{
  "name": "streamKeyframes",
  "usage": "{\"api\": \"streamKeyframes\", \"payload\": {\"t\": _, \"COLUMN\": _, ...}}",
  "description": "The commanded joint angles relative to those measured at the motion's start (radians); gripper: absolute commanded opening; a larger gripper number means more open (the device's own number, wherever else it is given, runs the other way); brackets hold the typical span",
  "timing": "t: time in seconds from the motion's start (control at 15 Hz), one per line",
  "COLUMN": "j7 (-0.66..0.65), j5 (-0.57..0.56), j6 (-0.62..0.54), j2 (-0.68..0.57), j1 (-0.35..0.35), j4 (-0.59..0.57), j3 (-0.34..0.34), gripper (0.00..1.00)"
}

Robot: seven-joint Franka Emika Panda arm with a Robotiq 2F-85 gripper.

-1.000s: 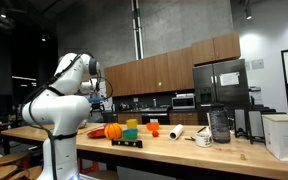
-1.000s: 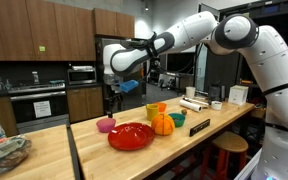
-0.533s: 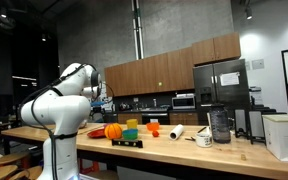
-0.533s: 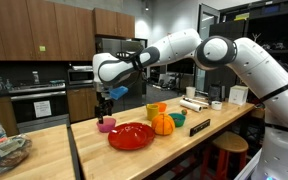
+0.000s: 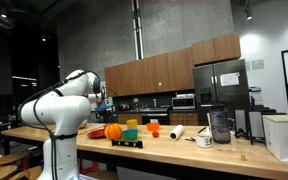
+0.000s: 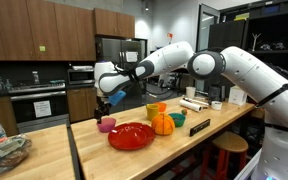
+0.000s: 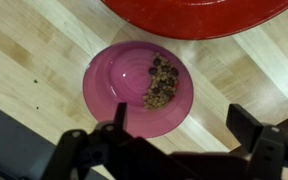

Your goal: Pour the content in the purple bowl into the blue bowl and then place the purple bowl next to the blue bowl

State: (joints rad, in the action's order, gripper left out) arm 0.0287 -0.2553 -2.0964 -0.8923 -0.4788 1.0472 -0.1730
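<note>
My gripper will next grab the purple bowl [image 7: 139,88] by its rim to pour and place, one finger inside and one outside, leaving the bowl's opposite rim clear.
The purple bowl [image 7: 139,88] holds a small heap of brown bits and sits on the wooden counter next to a red plate [image 7: 199,15]. It also shows in an exterior view [image 6: 106,125], at the counter's far-left end. My gripper [image 7: 184,114] is open and empty, hanging right above the bowl's edge, with one finger over the bowl and the other over bare wood. In an exterior view the gripper [image 6: 104,104] hovers a little above the bowl. A small blue thing [image 5: 152,122] among the toys may be the blue bowl; I cannot tell.
An orange pumpkin [image 6: 162,123], a green bowl [image 6: 177,119] and an orange cup [image 6: 156,109] stand past the red plate [image 6: 131,135]. A black bar [image 6: 198,127] lies near the counter's front edge. A jar [image 5: 219,125] and a mug [image 5: 204,139] stand further along.
The arm has moved a short way across and down, bringing the open gripper from near the counter's left end to just over the purple bowl. The bowl has not moved.
</note>
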Motion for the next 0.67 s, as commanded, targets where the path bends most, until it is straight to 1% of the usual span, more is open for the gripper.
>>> {"api": "streamKeyframes", "payload": {"t": 0.0, "j7": 0.021, "j5": -0.011, "j6": 0.016, "j2": -0.055, "j1": -0.002, "j4": -0.091, "j3": 0.012, "gripper": 1.00}}
{"api": "streamKeyframes", "payload": {"t": 0.33, "j7": 0.020, "j5": 0.012, "j6": 0.048, "j2": -0.072, "j1": 0.004, "j4": -0.107, "j3": 0.002, "gripper": 1.00}}
{"api": "streamKeyframes", "payload": {"t": 0.6, "j7": 0.015, "j5": 0.033, "j6": 0.064, "j2": -0.068, "j1": 0.007, "j4": -0.088, "j3": -0.010, "gripper": 1.00}}
